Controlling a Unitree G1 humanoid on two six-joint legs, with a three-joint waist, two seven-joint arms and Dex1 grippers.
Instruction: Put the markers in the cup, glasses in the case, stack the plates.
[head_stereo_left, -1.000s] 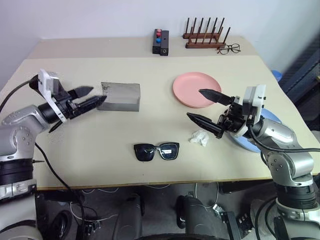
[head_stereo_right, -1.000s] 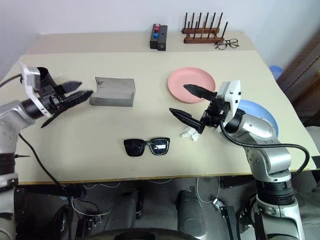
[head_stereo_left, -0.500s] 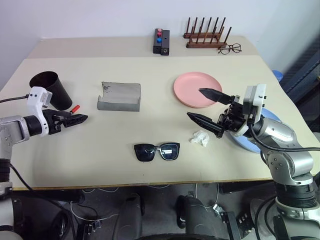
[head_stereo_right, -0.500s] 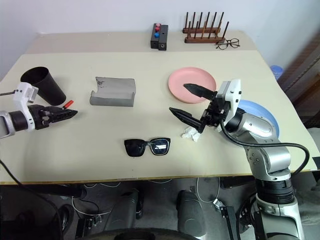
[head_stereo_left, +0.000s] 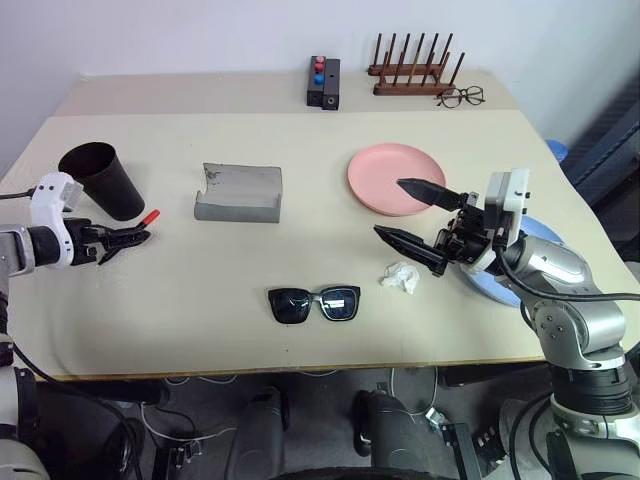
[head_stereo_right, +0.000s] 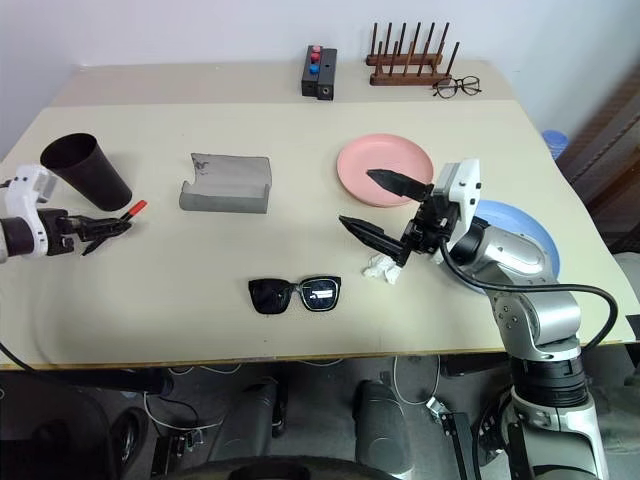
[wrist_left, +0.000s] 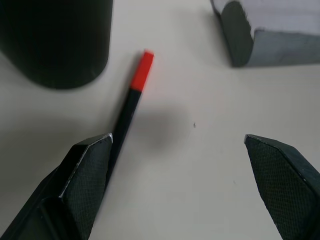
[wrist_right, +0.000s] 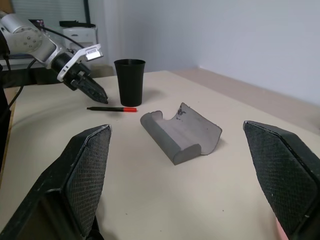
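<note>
My left gripper should pick up the marker by its dark body (wrist_left: 124, 120) next, and then it can put the marker in the cup (wrist_left: 57, 35).
A tall black cup (head_stereo_left: 100, 178) stands at the table's left edge. Beside it lies a dark marker with a red cap (wrist_left: 131, 100). My left gripper (head_stereo_left: 127, 244) hovers open just in front of that marker, whose dark body runs past one finger (wrist_left: 85, 175). The grey case (head_stereo_left: 238, 193) lies open in the left middle. Black sunglasses (head_stereo_left: 313, 302) rest near the front edge. The pink plate (head_stereo_left: 380, 165) sits to the right of centre, and my right arm partly hides the blue plate (head_stereo_right: 515, 220). Above the pink plate's near rim my right gripper (head_stereo_left: 388, 206) is open and empty.
A crumpled white scrap (head_stereo_left: 400, 277) lies below the right gripper. At the back stand a wooden peg rack (head_stereo_left: 410, 75), wire spectacles (head_stereo_left: 458, 97) and a black box with red and blue buttons (head_stereo_left: 321, 83).
My left arm has swung left and down, from beside the case to the marker by the cup, uncovering the cup. The right arm has not moved.
</note>
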